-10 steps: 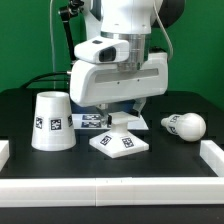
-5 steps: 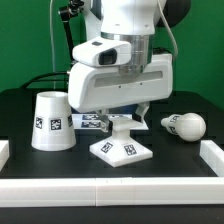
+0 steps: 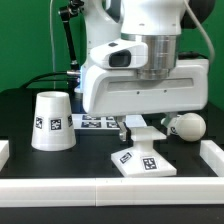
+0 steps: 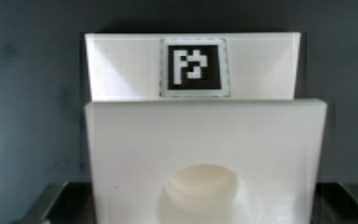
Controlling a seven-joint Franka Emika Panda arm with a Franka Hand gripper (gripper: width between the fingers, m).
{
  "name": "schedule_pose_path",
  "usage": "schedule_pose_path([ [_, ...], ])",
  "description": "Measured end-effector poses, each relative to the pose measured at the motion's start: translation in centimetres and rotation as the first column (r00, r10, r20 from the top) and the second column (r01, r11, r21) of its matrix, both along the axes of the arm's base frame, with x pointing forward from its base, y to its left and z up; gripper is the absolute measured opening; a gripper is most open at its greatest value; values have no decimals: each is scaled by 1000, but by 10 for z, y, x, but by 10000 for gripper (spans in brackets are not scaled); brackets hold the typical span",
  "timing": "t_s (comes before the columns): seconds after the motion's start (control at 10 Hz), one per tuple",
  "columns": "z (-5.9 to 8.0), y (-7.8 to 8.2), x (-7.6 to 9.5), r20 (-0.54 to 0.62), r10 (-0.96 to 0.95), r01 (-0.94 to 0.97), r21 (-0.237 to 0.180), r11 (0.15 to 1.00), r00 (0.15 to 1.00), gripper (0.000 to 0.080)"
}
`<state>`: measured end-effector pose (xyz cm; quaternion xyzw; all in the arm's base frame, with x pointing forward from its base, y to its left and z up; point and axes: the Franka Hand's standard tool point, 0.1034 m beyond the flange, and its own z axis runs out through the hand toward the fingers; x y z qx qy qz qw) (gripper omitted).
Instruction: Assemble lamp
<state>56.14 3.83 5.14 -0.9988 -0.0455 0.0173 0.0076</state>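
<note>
The tabletop shows between the lamp base and the short wall piece at the side of the table. My gripper needs to move the base over to that piece before it lets go.
The lamp base, a flat white square with tags and a short neck, is near the front of the table, right of centre. My gripper is shut on it, with fingers on either side of the plate. In the wrist view the base fills the picture, its neck between my dark fingers. The white cone shade stands on the exterior view's left. The round bulb lies on the right, partly behind my hand.
The marker board lies flat behind the base, between shade and hand. A low white wall runs along the front edge, with short pieces at the left and right.
My gripper has moved toward the exterior view's right and forward, carrying the base with it from the table's middle toward the front wall. The shade and bulb have stayed put.
</note>
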Motion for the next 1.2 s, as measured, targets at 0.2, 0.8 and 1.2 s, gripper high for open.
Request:
schedule_pose_path([
  [0.2,0,19,12,1,-216,216,7,976,976,535],
  [0.8,1,59,26,11,-44,44,2,999,999,535],
  [1.2,1,57,28,22,-2,2,6,1000,1000,535],
])
